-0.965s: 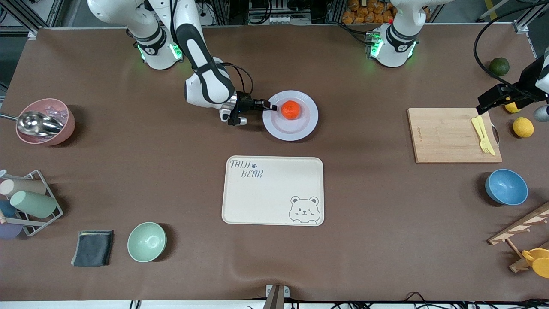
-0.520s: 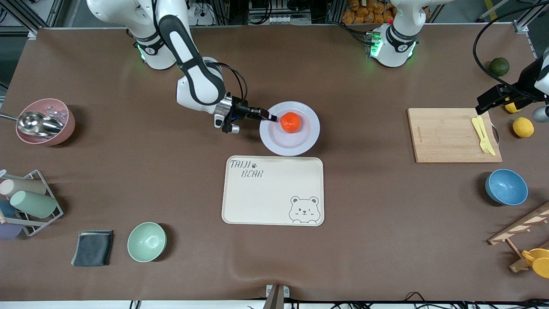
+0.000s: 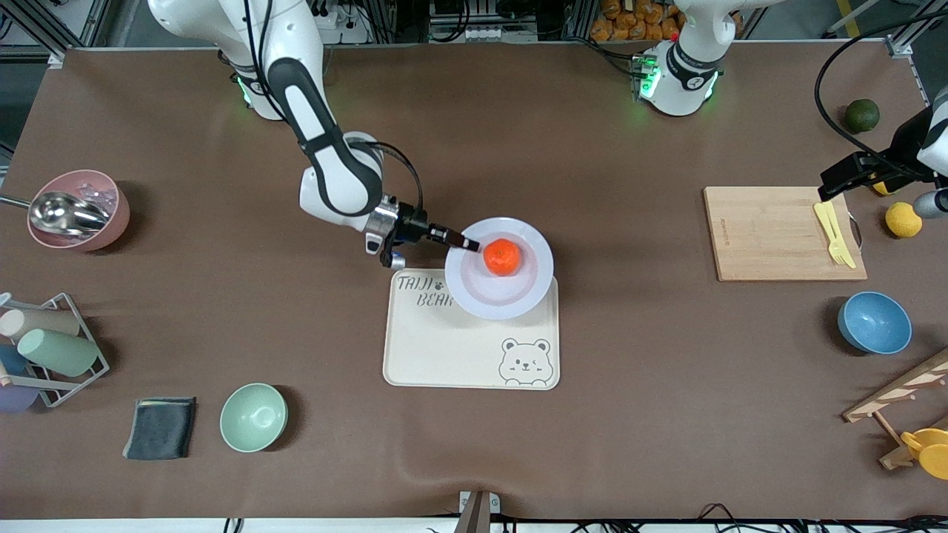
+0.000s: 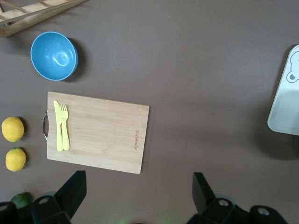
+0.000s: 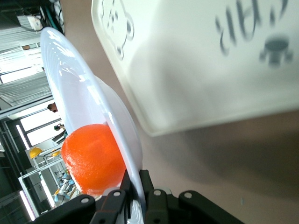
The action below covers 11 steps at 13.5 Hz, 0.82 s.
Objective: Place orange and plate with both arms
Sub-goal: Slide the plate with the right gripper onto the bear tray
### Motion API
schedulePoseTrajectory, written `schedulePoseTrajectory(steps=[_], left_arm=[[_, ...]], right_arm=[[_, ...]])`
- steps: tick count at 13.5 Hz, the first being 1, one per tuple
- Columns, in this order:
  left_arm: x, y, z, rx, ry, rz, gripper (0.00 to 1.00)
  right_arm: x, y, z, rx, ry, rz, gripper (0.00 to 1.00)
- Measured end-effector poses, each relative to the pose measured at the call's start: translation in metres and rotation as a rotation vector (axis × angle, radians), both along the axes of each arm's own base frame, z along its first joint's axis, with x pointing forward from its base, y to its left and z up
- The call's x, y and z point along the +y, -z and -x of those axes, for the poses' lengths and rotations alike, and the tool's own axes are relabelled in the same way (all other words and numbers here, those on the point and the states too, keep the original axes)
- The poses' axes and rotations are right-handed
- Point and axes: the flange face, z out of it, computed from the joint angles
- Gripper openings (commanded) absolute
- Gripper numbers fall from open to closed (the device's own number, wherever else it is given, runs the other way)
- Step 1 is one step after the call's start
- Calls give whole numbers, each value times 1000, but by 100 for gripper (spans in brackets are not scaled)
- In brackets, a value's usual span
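The plate's base (image 3: 495,289) is still above the cream tray (image 3: 444,355) and the plate would drop if my right gripper opened, so it is too early to let go. I should move the plate about 10 cm outward, over the tray, and lower it about 7 cm first.
My right gripper (image 3: 465,244) is shut on the rim of the pale lavender-white plate (image 3: 518,292) and holds it in the air over the corner of the cream bear tray (image 3: 444,355) that is farthest from the front camera. The orange (image 3: 502,256) rests on the plate. In the right wrist view the fingers (image 5: 156,198) pinch the plate's rim (image 5: 79,88), with the orange (image 5: 91,158) right beside them and the tray (image 5: 196,60) below. My left gripper (image 3: 833,185) waits open and empty above the left arm's end of the table, and its jaws stand wide apart in the left wrist view (image 4: 138,191).
A wooden cutting board (image 3: 778,233) carries a yellow fork and knife (image 3: 833,231). Lemons (image 3: 903,219), a dark green fruit (image 3: 862,115) and a blue bowl (image 3: 874,323) lie near it. A green bowl (image 3: 253,417), dark cloth (image 3: 159,428), cup rack (image 3: 44,348) and pink bowl (image 3: 78,209) sit at the right arm's end.
My right gripper has carried the plate with the orange on it toward the front camera, from over the bare table to over the tray's corner. The left arm has barely moved.
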Motion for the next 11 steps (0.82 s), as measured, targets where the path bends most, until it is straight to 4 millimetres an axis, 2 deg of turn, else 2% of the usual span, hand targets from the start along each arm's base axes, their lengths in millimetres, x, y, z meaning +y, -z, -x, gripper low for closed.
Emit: schedulePoseTrajectory(steps=[3, 5, 7, 11], left_arm=[[2, 3, -2, 4, -3, 1, 100], [2, 5, -3, 6, -4, 1, 100], [2, 6, -3, 9, -4, 1, 100], [3, 10, -6, 12, -4, 2, 100]], right_arm=[[-14, 8, -49, 26, -5, 42, 0], [-18, 17, -68, 24, -1, 50, 0], [-15, 29, -74, 25, -4, 56, 0], [-11, 47, -74, 39, -14, 68, 0]])
